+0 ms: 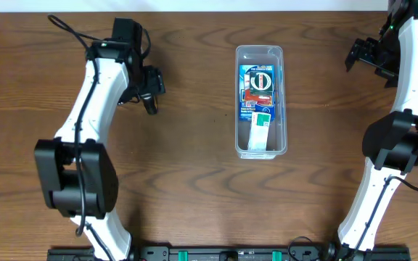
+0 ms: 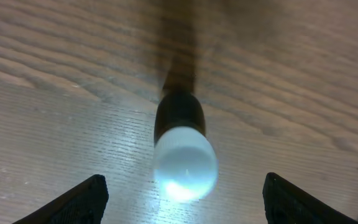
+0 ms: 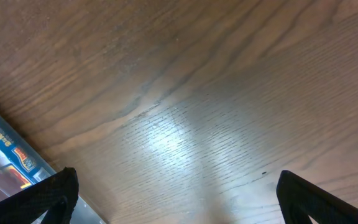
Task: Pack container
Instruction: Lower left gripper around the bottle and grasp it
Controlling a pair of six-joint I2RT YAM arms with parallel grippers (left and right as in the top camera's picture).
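Observation:
The robot's left gripper needs to grab the small dark tube by its upper end with the cap (image 2: 185, 164) next, so that the tube's base stays free to go into the container.
The container (image 1: 260, 142) is a long clear plastic bin in the middle of the table, holding blue, red and white small boxes (image 1: 257, 85). My left gripper (image 1: 151, 91) is open and hangs low over the table to the container's left. In the left wrist view its open fingers (image 2: 183, 180) flank a small dark bottle with a shiny dark top standing upright on the wood, without touching it. My right gripper (image 1: 361, 54) is open and empty at the far right. The right wrist view (image 3: 178, 175) shows bare wood and a corner of the container (image 3: 82, 208) with a blue box (image 3: 5, 158).
The brown wooden table (image 1: 194, 181) has a white strip along its far edge. Both arm bases stand at the near edge, left (image 1: 78, 181) and right (image 1: 394, 145).

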